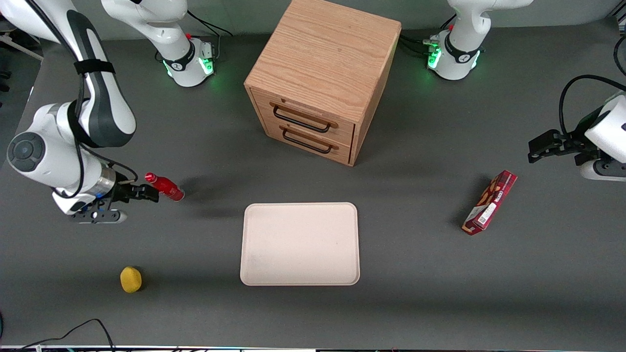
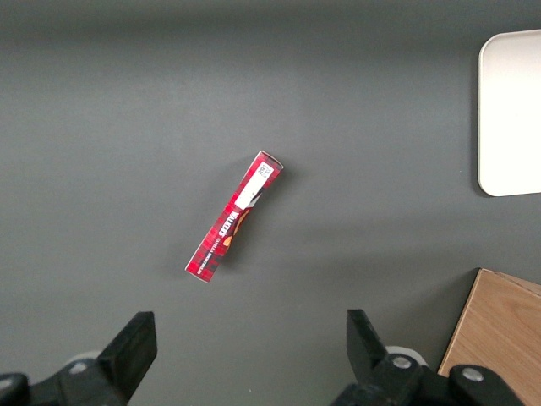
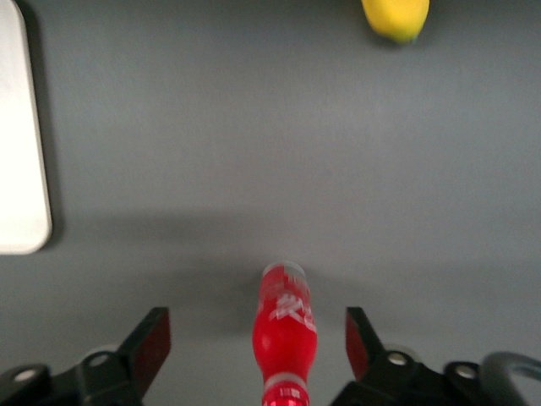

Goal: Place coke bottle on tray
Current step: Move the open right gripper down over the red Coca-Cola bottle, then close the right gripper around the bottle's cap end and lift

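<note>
Next, my right gripper grips the small red coke bottle by its cap end to place the bottle on the tray.
The coke bottle is small, glossy and red. It stands upright on the dark table, cap up, at the working arm's end. In the right wrist view the bottle is between my fingers with a gap on each side. My right gripper is open, well above the table and the bottle. The pale beige tray lies flat at the table's middle, nearer the front camera than the cabinet. Its rim shows in the right wrist view.
A wooden drawer cabinet stands farther from the front camera than the tray. A yellow lemon-like object lies nearer the front camera than the bottle. A flat red snack box lies toward the parked arm's end.
</note>
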{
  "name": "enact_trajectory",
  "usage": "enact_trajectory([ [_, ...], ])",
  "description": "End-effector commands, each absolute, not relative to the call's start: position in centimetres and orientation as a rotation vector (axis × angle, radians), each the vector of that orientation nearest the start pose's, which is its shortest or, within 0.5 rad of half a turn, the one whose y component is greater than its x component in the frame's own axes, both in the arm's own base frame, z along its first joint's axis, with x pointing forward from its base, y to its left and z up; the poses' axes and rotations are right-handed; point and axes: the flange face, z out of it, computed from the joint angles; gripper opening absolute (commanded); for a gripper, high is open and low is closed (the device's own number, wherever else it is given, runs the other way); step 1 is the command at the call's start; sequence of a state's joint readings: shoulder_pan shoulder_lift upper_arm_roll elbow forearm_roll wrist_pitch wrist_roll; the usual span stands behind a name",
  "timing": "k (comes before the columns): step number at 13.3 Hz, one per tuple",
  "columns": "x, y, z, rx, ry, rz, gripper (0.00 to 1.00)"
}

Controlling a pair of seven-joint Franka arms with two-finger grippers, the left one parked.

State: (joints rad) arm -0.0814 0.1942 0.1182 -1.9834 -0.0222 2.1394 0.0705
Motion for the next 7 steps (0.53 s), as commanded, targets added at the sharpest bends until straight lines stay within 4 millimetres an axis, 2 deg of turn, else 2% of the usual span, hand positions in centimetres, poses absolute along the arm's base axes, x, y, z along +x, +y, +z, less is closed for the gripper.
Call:
enact_trajectory([
  [1, 54.8, 1.2, 35.6, -3.144, 0.002, 0.004, 0.87],
  [2, 54.0, 1.2, 34.8, -3.145, -0.02, -0.016, 0.87],
  [4, 53.3, 0.7, 34.5, -3.144, -0.014, -0.006, 0.85],
  [7, 52.6, 1.3, 35.2, -3.097, 0.035, 0.024, 0.64],
])
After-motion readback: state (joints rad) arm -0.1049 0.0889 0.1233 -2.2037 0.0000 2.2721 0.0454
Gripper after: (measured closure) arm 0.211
